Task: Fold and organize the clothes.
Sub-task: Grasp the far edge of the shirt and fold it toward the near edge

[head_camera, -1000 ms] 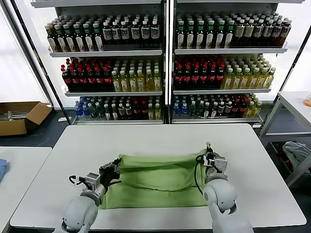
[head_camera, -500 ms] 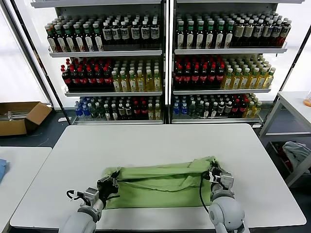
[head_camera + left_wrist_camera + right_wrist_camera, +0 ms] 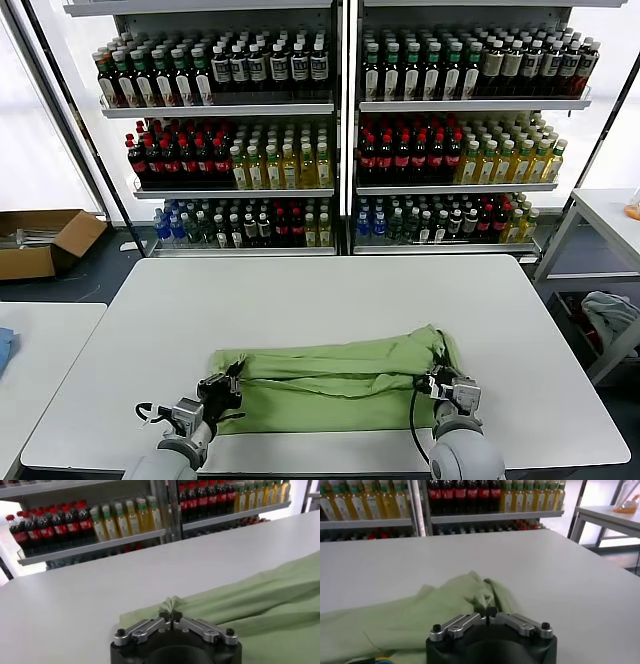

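The shirt's upper fold at my fingers rests on the lower layer and the shirt would stay folded, so it is time to open my right gripper now.
The light green shirt (image 3: 330,380) lies folded in a wide band near the front of the white table (image 3: 320,300). Its collar, buttons and print are hidden. My left gripper (image 3: 222,388) is shut on the shirt's left edge, pinching a small peak of fabric (image 3: 170,604) between its fingertips (image 3: 170,616). My right gripper (image 3: 440,378) is shut on the shirt's right edge, where the fabric (image 3: 475,592) bunches in front of the fingertips (image 3: 489,613). Both grippers are low, close to the table's front edge.
Shelves of drink bottles (image 3: 340,140) stand behind the table. A cardboard box (image 3: 45,240) is on the floor at the left. A side table (image 3: 30,340) stands at the left, another (image 3: 600,220) at the right, with a pale cloth bundle (image 3: 610,310) below it.
Both grippers have pulled back toward the table's front edge, dragging the shirt's far edge over with them. The shirt now lies as a narrower folded band.
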Robot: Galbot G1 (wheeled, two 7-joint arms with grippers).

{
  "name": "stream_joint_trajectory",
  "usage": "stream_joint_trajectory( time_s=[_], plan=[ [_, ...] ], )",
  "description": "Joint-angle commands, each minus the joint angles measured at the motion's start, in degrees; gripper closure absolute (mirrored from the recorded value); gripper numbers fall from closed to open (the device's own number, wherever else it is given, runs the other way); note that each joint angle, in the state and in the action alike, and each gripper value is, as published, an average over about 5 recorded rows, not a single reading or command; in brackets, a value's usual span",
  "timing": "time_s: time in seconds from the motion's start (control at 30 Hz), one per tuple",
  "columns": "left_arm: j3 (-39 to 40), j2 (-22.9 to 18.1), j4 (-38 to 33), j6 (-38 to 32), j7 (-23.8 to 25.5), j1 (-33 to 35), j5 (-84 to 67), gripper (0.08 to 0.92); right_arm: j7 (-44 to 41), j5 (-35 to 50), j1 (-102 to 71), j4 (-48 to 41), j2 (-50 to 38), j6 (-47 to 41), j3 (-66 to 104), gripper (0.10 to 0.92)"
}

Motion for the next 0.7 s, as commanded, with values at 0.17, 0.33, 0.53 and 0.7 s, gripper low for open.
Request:
stream_joint_trajectory(
  time_s=[0.17,0.33,0.53,0.7],
  plan=[
    [0.24,-0.81,-0.68,-0.83,-0.79,-0.6,1.27,0.757,-0.22,-7.18,-2.77,2.0,0.3,0.53,-0.8,0.883],
    [0.16,-1.16,-1.93,-0.7,-1.6,-1.03,1.27,0.61,-0.78,-11.53,-4.94,4.77,-0.08,0.94,-1.19,0.754],
    [-0.79,-2.27,-3.87,-0.53,-2.79,-0.25,2.76,0.437,-0.97,-12.28,-6.52,6.52,-1.29,1.25,0.36,0.581],
    [-2.06,-3.41,-5.39,0.62,-4.04,1.48,4.78,0.298,-0.58,-9.74,-6.58,9.71,-2.11,1.41,2.14,0.433]
  ],
)
